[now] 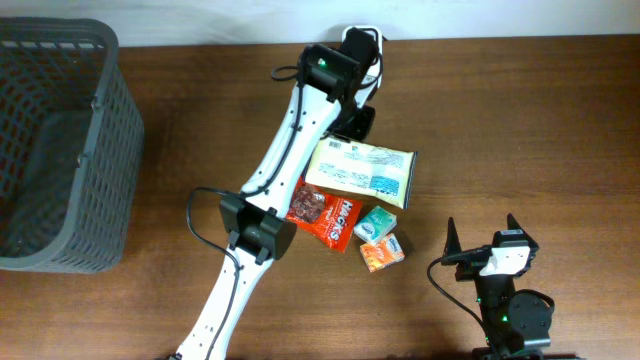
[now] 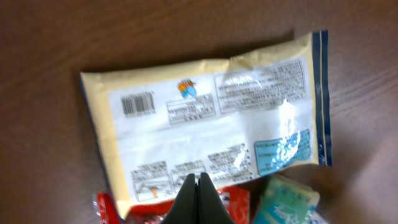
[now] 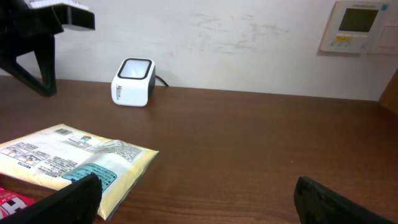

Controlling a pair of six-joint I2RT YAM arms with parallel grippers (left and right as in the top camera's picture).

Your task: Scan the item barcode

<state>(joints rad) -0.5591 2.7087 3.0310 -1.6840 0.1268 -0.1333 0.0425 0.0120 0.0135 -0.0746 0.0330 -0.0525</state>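
Note:
My left gripper's fingers are shut and empty, so the yellow packet (image 1: 360, 172) (image 2: 204, 121) would stay on the tabletop if I lifted my left gripper now.
A pale yellow packet (image 1: 360, 172) lies printed side up on the wooden table, resting partly on other items. Its barcode (image 2: 138, 104) shows near its left end in the left wrist view. My left gripper (image 1: 352, 125) hangs above the packet's far edge, shut with nothing between its fingers (image 2: 199, 186). The white scanner (image 3: 134, 82) stands at the table's back by the wall, mostly hidden under the left arm in the overhead view. My right gripper (image 1: 482, 232) is open and empty at the front right, apart from the packet (image 3: 68, 158).
A red snack bag (image 1: 322, 215), a teal pack (image 1: 375, 225) and an orange pack (image 1: 382, 253) lie beside and under the yellow packet. A grey mesh basket (image 1: 55, 150) stands at the left. A control panel (image 3: 357, 25) hangs on the wall.

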